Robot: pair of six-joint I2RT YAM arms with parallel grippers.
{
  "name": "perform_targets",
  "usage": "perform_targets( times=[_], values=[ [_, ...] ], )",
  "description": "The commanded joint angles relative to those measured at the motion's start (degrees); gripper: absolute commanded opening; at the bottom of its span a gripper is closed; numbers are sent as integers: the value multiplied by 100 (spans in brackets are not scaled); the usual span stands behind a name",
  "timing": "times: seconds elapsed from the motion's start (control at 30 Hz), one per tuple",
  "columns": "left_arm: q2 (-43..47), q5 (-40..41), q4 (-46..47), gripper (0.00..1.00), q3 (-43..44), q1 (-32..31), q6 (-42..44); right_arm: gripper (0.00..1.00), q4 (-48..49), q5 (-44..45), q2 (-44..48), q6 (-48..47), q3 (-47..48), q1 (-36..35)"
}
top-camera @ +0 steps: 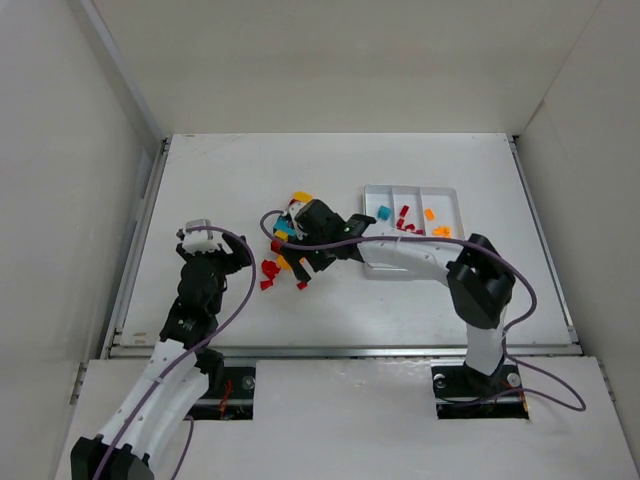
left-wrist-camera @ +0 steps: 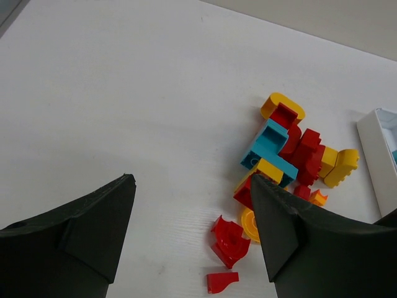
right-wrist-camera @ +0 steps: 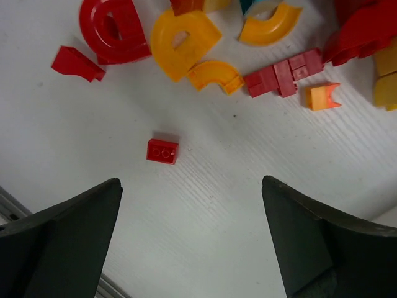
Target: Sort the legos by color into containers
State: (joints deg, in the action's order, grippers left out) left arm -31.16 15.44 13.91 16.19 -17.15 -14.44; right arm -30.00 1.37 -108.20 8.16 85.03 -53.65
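Observation:
The robot's right gripper should reach the small red brick (top-camera: 303,285) (right-wrist-camera: 162,151) and grab it by its opposite sides, so that the brick's base stays free to settle in the white tray's middle compartment with the other red bricks.
The legos lie in a loose red, yellow and teal pile (top-camera: 285,245) at mid-table, also seen in the left wrist view (left-wrist-camera: 291,149). A white tray (top-camera: 446,197) to its right has three containers, holding a teal piece (top-camera: 383,212), red pieces (top-camera: 404,215) and orange pieces (top-camera: 430,214). My right gripper (right-wrist-camera: 190,180) hangs open over the pile's near edge (top-camera: 303,262), nothing between its fingers. A small red brick (right-wrist-camera: 162,151) lies just ahead of it. My left gripper (left-wrist-camera: 192,177) stands open and empty left of the pile (top-camera: 213,247), near a curved red piece (left-wrist-camera: 229,239).
White enclosure walls stand at the left, right and back of the table. A metal rail (top-camera: 340,350) runs along the near edge and shows at the right wrist view's lower left (right-wrist-camera: 12,208). The tray's rim (left-wrist-camera: 372,158) shows at the left wrist view's right edge.

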Motion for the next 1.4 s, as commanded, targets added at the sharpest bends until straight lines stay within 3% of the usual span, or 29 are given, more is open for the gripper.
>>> perform_targets(
  times=[0.0, 0.2, 0.33, 0.7, 0.8, 0.93, 1.03, 1.2, 1.33, 1.37],
  values=[
    [171, 248, 252, 71, -36, -8, 29, 100, 213, -542, -218, 132, 303, 31],
    [171, 442, 252, 71, -89, -8, 29, 97, 283, -14, -737, 440, 549, -286],
    [171, 548, 252, 71, -89, -8, 29, 82, 284, 145, -965, 546, 549, -287],
    [171, 600, 305, 71, -142, -8, 29, 56, 231, 30, -1211, 440, 602, -401],
    [171, 600, 305, 71, -142, -8, 29, 45, 179, 30, -1212, 440, 655, -401],
    [171, 600, 305, 71, -142, -8, 29, 14, 126, 30, -1265, 440, 655, -401],
    [171, 600, 305, 71, -142, -8, 29, 0, 126, 179, -1142, 493, 655, -401],
    [171, 600, 305, 71, -142, -8, 29, 0, 74, 1004, -510, 853, 348, -401],
    [171, 600, 305, 71, -142, -8, 29, 0, 20, 1463, 473, 1555, -231, 344],
    [171, 600, 305, 71, -142, -8, 29, 0, 107, 1515, 710, 1731, -398, 833]
  ],
)
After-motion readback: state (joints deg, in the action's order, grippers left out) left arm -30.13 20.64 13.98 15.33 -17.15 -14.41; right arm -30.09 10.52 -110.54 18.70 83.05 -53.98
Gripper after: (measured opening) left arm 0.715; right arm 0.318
